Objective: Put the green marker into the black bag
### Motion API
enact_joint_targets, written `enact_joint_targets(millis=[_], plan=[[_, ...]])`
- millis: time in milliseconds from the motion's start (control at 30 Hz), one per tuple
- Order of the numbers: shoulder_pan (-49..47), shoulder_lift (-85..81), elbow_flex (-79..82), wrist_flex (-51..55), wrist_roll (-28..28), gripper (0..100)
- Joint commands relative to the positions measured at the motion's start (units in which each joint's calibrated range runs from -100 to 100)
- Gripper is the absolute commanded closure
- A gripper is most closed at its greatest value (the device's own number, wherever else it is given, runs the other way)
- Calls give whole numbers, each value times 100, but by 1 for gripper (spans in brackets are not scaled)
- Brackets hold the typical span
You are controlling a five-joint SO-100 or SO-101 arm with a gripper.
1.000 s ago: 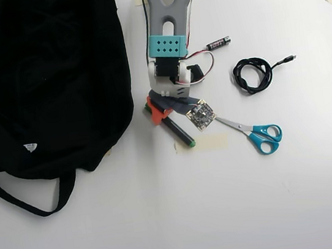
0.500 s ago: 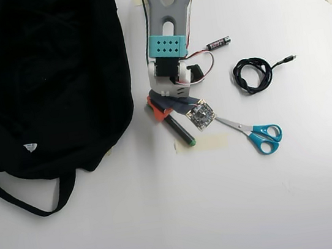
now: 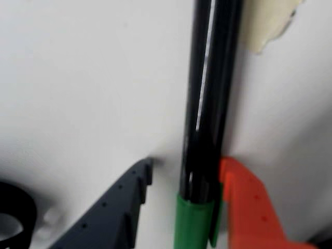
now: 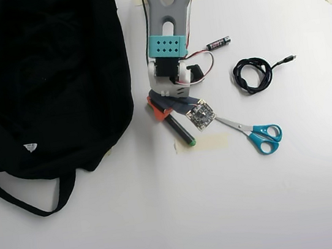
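My gripper grabs the green marker's dark body [image 3: 200,168] next, beside the marker's green cap [image 3: 193,224]. Then my gripper drops the marker into the black bag.
The green marker [image 4: 180,132] lies on the white table just right of the black bag [image 4: 42,80], its dark barrel running diagonally to a green end by a tape patch. My gripper [image 4: 163,113] is down over the marker's upper end. In the wrist view the marker [image 3: 207,104] runs up the frame between the fingers of my gripper [image 3: 188,165]. The orange finger [image 3: 249,207] touches the marker's right side. The dark grey finger [image 3: 119,207] stands a small gap away on the left. The gripper is open around the marker.
Blue-handled scissors [image 4: 260,133] lie right of the gripper, a coiled black cable [image 4: 253,74] farther right, and a small black battery [image 4: 218,43] beside the arm. Tape patches [image 4: 209,142] sit on the table. The bag's strap [image 4: 34,199] loops toward the front left.
The orange finger has swung in toward the marker, so the jaws are narrower than a second ago. The marker's upper end has been pushed a little to the right, and the arm stays where it was.
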Motion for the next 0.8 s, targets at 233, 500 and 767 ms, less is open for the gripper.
enact_joint_targets(millis=[233, 500, 767], plan=[[63, 20, -77, 65, -21, 88], [63, -13, -77, 65, -26, 89], [70, -22, -77, 65, -10, 91]])
